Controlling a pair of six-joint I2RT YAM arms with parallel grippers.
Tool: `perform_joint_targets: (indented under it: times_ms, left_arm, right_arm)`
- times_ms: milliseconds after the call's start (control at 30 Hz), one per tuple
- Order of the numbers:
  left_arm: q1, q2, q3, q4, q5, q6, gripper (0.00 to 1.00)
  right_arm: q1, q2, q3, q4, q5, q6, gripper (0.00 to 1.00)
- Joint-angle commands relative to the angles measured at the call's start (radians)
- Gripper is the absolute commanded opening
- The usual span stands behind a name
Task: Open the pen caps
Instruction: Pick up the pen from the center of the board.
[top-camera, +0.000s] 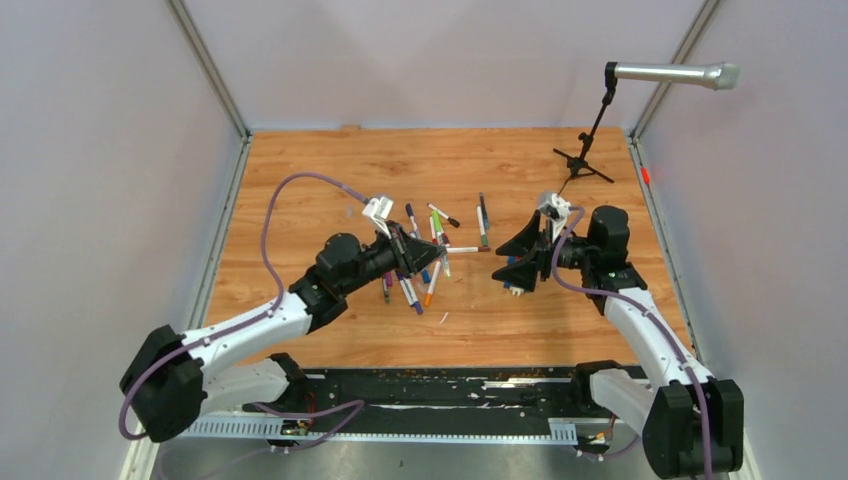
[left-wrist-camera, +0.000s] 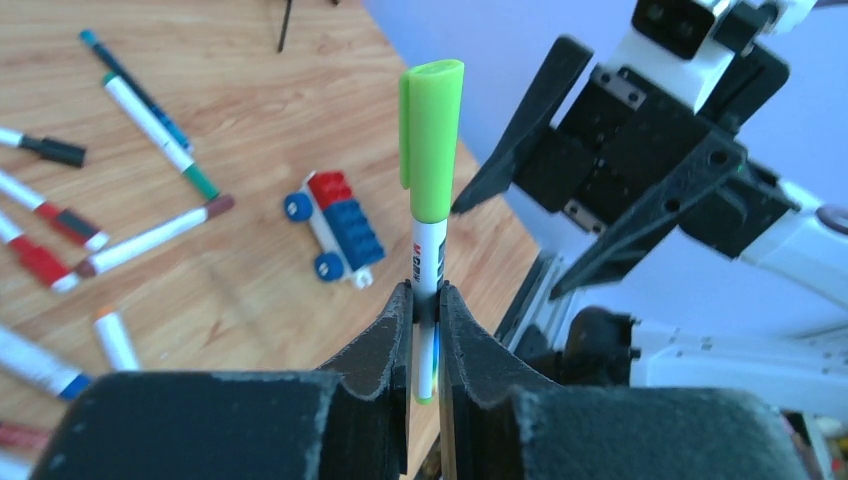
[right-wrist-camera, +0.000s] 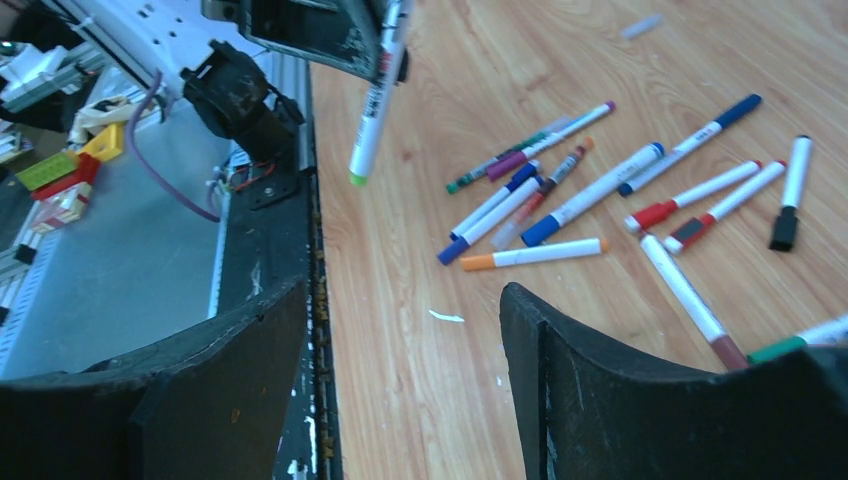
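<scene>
Next, my right gripper grabs the pen's white body near its green tail end, which leaves the green cap (left-wrist-camera: 432, 140) free to open.
My left gripper (left-wrist-camera: 427, 300) is shut on the white barrel of a pen (left-wrist-camera: 430, 250), held upright in the left wrist view. Its bright green cap (left-wrist-camera: 432, 140) sits on the far end, pointing toward the back of the table (left-wrist-camera: 508, 248). From the right wrist view the same pen (right-wrist-camera: 372, 110) hangs up at the top left, with its green tail end lowest. My right gripper (right-wrist-camera: 400, 330) is open with nothing between its fingers, a short way from the cap. Several capped pens (right-wrist-camera: 590, 190) lie scattered on the wood. From above, the left gripper (top-camera: 415, 252) and right gripper (top-camera: 505, 265) face each other.
A blue-and-red block car (left-wrist-camera: 335, 225) lies on the table below the right gripper. A microphone stand (top-camera: 585, 160) stands at the back right. A black rail (top-camera: 450, 385) runs along the near edge of the wooden table (top-camera: 300, 180).
</scene>
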Motion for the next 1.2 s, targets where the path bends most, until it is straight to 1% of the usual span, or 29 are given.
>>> perform_joint_targets:
  times_ms: [0,167,267,533,667,767,833,867,933,967,1000,1033,1067,1100,1167]
  left_arm:
    - [-0.080,0.097,0.010,0.320,-0.211,-0.113,0.00]
    - [-0.155,0.192,0.051,0.390,-0.315,-0.118,0.00]
    - [-0.193,0.235,0.077,0.416,-0.340,-0.110,0.00]
    - [-0.261,0.301,0.102,0.457,-0.375,-0.105,0.00]
    - [-0.280,0.328,0.107,0.471,-0.382,-0.108,0.00]
    - [-0.293,0.348,0.115,0.482,-0.382,-0.109,0.00]
    - [-0.301,0.359,0.125,0.486,-0.381,-0.100,0.00]
    - [-0.303,0.364,0.128,0.487,-0.381,-0.095,0.00]
    - [-0.308,0.370,0.130,0.497,-0.382,-0.087,0.00]
    - [-0.308,0.372,0.128,0.505,-0.382,-0.085,0.00]
    - [-0.309,0.372,0.125,0.517,-0.381,-0.083,0.00]
    - [-0.309,0.371,0.121,0.527,-0.381,-0.083,0.01]
    - [-0.309,0.370,0.115,0.540,-0.383,-0.083,0.06]
    - [-0.309,0.366,0.108,0.550,-0.389,-0.084,0.18]
    - [-0.308,0.348,0.100,0.540,-0.407,-0.083,0.52]
  right_arm:
    - [0.044,-0.013,-0.006,0.148,-0.054,0.125,0.71]
    - [0.088,-0.006,-0.012,0.161,-0.024,0.143,0.71]
    - [0.117,0.006,-0.010,0.128,0.006,0.105,0.71]
    - [0.141,0.033,0.017,0.051,0.108,0.049,0.69]
    - [0.141,0.033,0.017,0.069,0.120,0.080,0.66]
    - [0.141,0.037,0.013,0.091,0.124,0.108,0.62]
    - [0.141,0.044,0.013,0.099,0.126,0.117,0.56]
    - [0.142,0.047,0.013,0.100,0.127,0.117,0.50]
    - [0.144,0.058,0.016,0.094,0.128,0.114,0.31]
    - [0.144,0.060,0.020,0.085,0.137,0.106,0.15]
    - [0.144,0.062,0.024,0.075,0.146,0.100,0.02]
    - [0.144,0.065,0.028,0.065,0.146,0.092,0.00]
    - [0.144,0.067,0.032,0.055,0.139,0.082,0.00]
    - [0.143,0.067,0.034,0.053,0.132,0.076,0.00]
    - [0.144,0.063,0.036,0.051,0.111,0.062,0.00]
